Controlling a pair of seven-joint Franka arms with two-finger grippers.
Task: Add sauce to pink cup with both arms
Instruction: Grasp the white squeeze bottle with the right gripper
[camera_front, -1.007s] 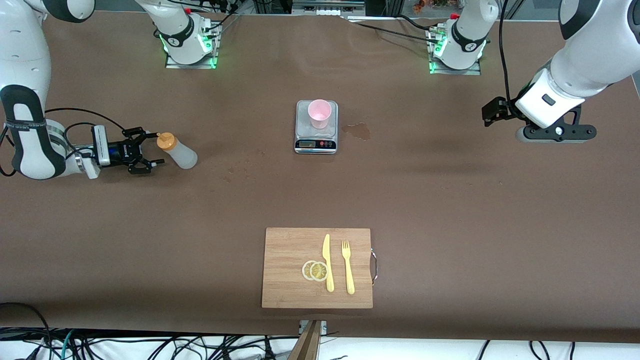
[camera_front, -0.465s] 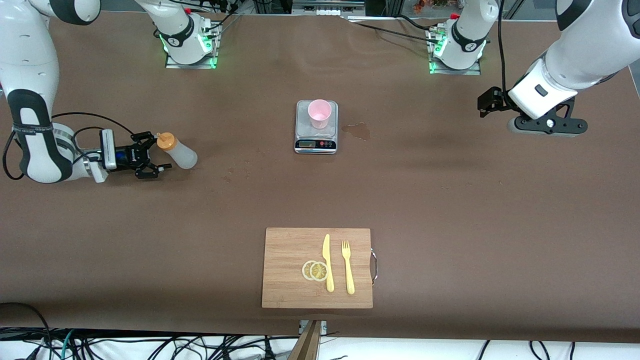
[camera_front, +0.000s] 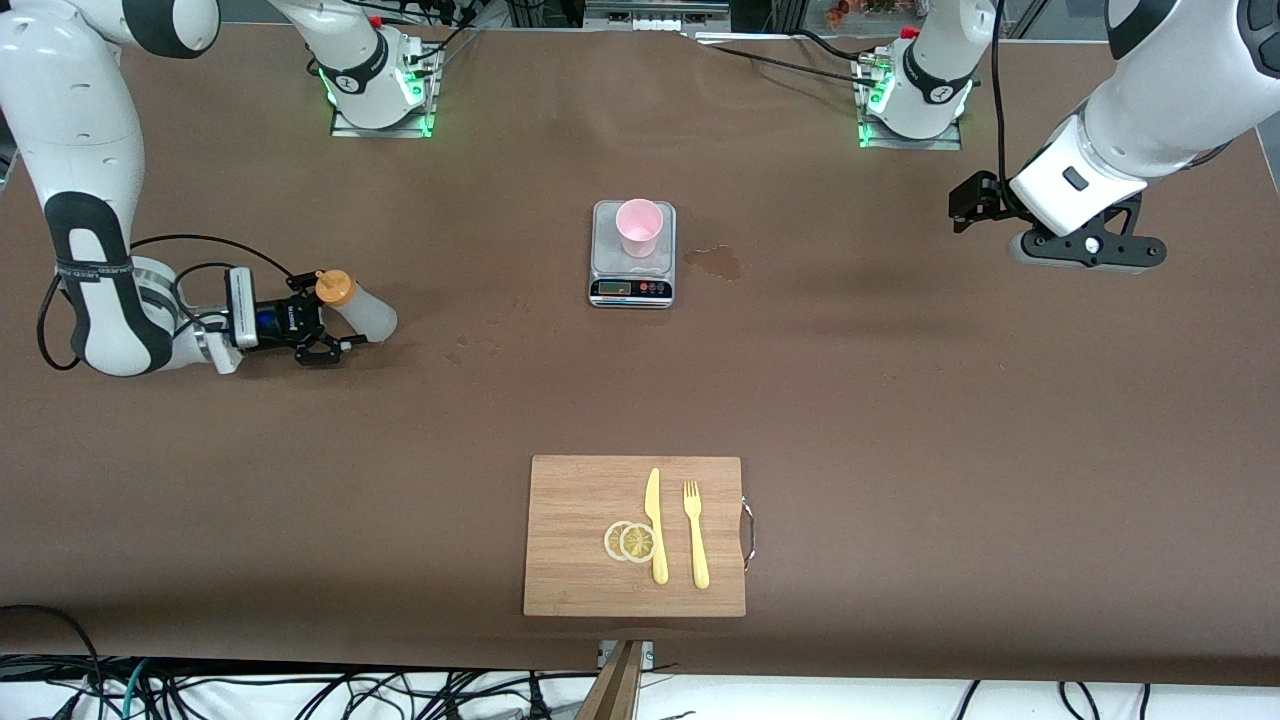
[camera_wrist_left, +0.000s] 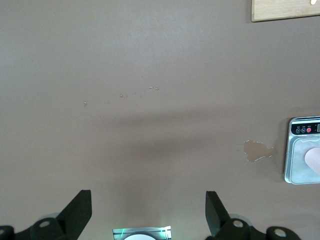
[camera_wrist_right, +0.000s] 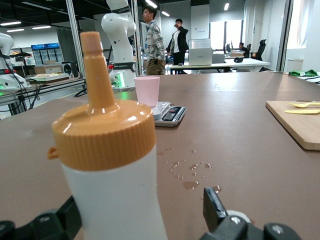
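I should next grab the sauce bottle by its whitish body (camera_front: 371, 316) with my right gripper. Its orange nozzle then stays free for the pink cup (camera_front: 639, 227).
The sauce bottle (camera_front: 365, 315), whitish with an orange nozzle cap, stands on the table at the right arm's end. My right gripper (camera_front: 335, 320) is low at the table and open, with a finger on each side of the bottle. In the right wrist view the bottle (camera_wrist_right: 110, 165) fills the space between the open fingers of the right gripper (camera_wrist_right: 141, 212), with a gap on one side. The pink cup (camera_front: 639, 227) stands upright on a small scale (camera_front: 632, 285) and also shows in the right wrist view (camera_wrist_right: 147, 91). My left gripper (camera_front: 968, 205) is open and empty above the table at the left arm's end, and it is open in its own view (camera_wrist_left: 147, 200).
A wet stain (camera_front: 715, 262) lies beside the scale toward the left arm's end. A wooden cutting board (camera_front: 575, 500) with a yellow knife (camera_front: 655, 525), a fork (camera_front: 695, 535) and lemon slices (camera_front: 630, 541) lies nearer to the front camera. Small droplets (camera_wrist_right: 190, 175) lie by the bottle.
My right gripper has slid toward the bottle, and its open fingers now flank it. My left gripper has drifted slightly toward the arms' bases.
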